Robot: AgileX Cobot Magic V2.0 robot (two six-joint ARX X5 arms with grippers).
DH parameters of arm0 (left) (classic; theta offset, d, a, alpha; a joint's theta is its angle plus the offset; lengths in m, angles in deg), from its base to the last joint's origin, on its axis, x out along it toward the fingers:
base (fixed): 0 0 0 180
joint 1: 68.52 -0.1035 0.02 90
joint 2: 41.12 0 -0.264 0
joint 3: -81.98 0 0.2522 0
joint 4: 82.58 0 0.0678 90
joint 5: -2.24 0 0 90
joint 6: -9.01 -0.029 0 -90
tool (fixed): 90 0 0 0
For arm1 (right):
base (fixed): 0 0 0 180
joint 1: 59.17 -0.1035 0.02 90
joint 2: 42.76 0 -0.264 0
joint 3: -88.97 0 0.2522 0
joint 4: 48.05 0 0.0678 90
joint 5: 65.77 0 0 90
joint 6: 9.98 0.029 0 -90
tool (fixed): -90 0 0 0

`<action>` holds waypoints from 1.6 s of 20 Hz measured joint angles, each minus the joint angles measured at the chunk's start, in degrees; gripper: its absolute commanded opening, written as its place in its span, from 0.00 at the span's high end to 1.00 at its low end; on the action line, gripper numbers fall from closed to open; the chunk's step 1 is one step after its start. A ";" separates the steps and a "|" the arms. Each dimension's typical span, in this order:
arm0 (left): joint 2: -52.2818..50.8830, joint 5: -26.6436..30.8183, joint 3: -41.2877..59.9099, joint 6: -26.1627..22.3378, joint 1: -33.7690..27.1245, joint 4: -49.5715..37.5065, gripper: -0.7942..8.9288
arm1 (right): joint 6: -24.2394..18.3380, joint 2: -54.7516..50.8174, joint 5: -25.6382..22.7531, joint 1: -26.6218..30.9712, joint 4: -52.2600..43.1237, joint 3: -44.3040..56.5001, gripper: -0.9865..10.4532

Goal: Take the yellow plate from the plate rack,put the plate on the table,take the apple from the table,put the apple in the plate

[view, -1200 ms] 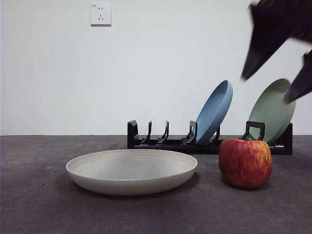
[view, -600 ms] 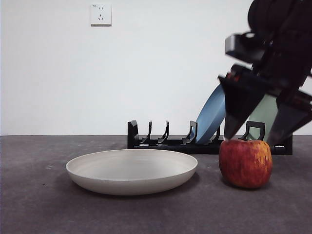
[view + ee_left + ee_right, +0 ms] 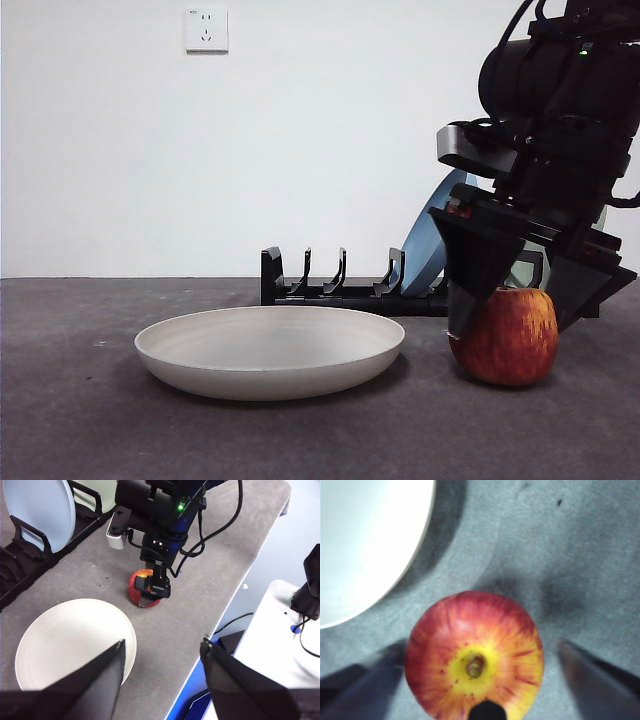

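Observation:
My right gripper is to take hold of the apple by its round sides next, and then the apple will go in the cream-white plate.
The plate lies flat on the table, cream-white and empty, also visible in the left wrist view and the right wrist view. Beside it stands the red apple, stem up. My right gripper has come down over the apple, open, one jaw on each side of it, with small gaps. My left gripper hangs high above the table's near edge, open and holding nothing. The black plate rack stands behind.
A blue plate leans in the rack; a green plate behind the right arm is mostly hidden. The table's edge runs well away from the apple's side. A wall socket sits high on the back wall.
My right gripper dropped from the upper right corner down to the apple and now straddles it. The apple, the plate and the rack have not moved.

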 measured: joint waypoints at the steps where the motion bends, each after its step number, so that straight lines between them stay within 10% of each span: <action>1: 0.00 0.00 0.00 0.00 0.00 0.00 0.66 | 0.22 0.00 0.07 0.00 0.09 0.00 0.92; 17: 0.00 0.04 0.00 0.00 0.00 1.14 0.66 | 3.04 -10.34 -2.73 -5.97 -3.21 -7.80 0.93; 32: 0.00 0.04 0.00 -0.02 0.00 3.13 0.66 | 4.92 12.63 -6.60 -19.15 -13.66 -11.21 0.92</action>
